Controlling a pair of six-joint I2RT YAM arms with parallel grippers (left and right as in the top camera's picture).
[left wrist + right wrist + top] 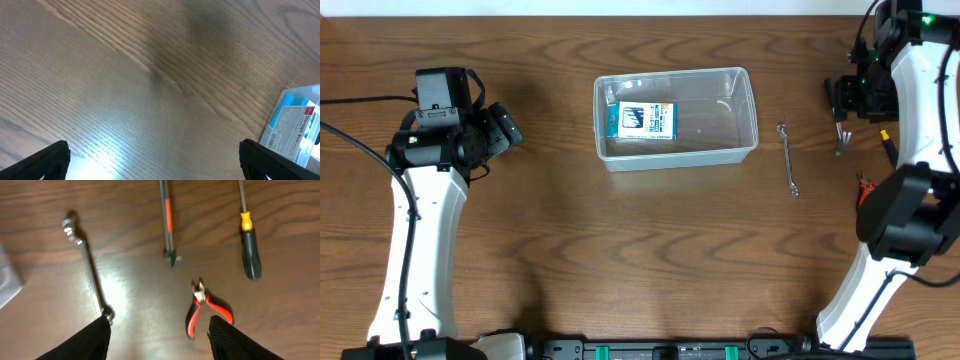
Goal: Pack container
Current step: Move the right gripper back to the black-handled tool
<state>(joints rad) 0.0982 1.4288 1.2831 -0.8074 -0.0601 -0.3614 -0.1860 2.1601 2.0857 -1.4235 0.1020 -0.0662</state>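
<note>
My right gripper grabs the metal tool with the orange band by its head end next, so the tool's handle stays free to tuck beside the blue-and-white box (643,120).
The clear plastic container (680,155) stands at the middle back of the table with a small blue-and-white box (643,120) inside it. Its corner (302,90) and the box (290,127) show at the right edge of the left wrist view. My left gripper (506,128) (155,160) is open and empty over bare wood to the container's left. My right gripper (836,100) (160,340) is open and empty above loose tools right of the container: a silver wrench (788,158) (87,270) and red-handled pliers (205,307).
A screwdriver with a yellow-and-black handle (249,245) and a metal tool with an orange band (169,225) lie beyond the pliers. Both arms' white links reach in from the near left and near right edges.
</note>
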